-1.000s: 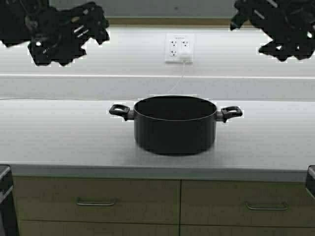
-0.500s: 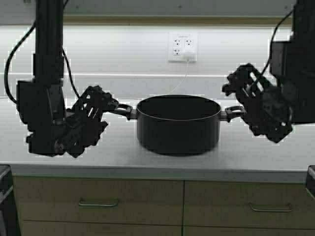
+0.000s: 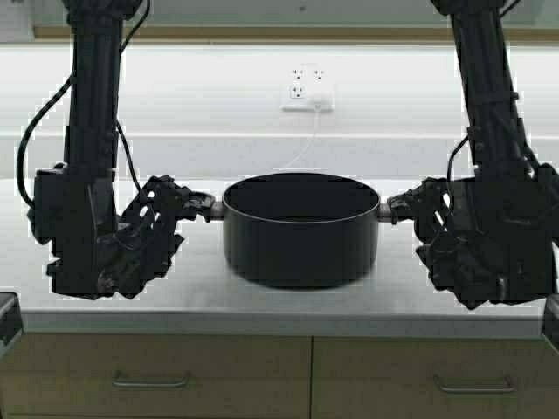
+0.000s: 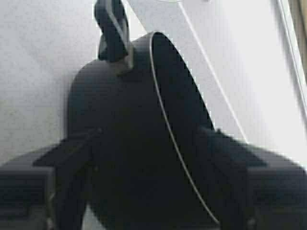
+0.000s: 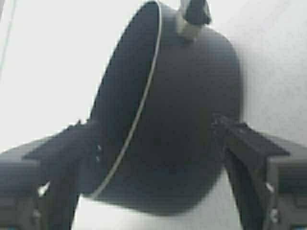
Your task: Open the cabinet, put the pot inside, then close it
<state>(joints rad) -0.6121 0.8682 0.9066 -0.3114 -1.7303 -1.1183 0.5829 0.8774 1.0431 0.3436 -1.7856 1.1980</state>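
The pot's round black body (image 3: 301,251) is wider than my fingers open, so my left gripper needs to grab the pot's slim loop handle (image 3: 203,208) next.
The wide black pot (image 3: 301,236) stands on the white countertop (image 3: 262,297), with no lid. My left gripper (image 3: 194,206) is open at the pot's left loop handle, fingers on either side of it. My right gripper (image 3: 403,208) is open at the right handle in the same way. In the left wrist view the pot (image 4: 120,110) fills the gap between the spread fingers of my left gripper (image 4: 148,148). In the right wrist view the pot (image 5: 192,86) sits between those of my right gripper (image 5: 156,139). Of the cabinet below the counter the tan drawer fronts show.
A white wall outlet (image 3: 306,87) with a white cord (image 3: 301,148) is behind the pot. Tan drawers with horizontal pulls (image 3: 148,380) run below the counter edge. Bare counter lies to both sides of the pot.
Both arms have come down from the top of the view to the pot's two handles. The robot has moved a little: the whole scene has shifted slightly left.
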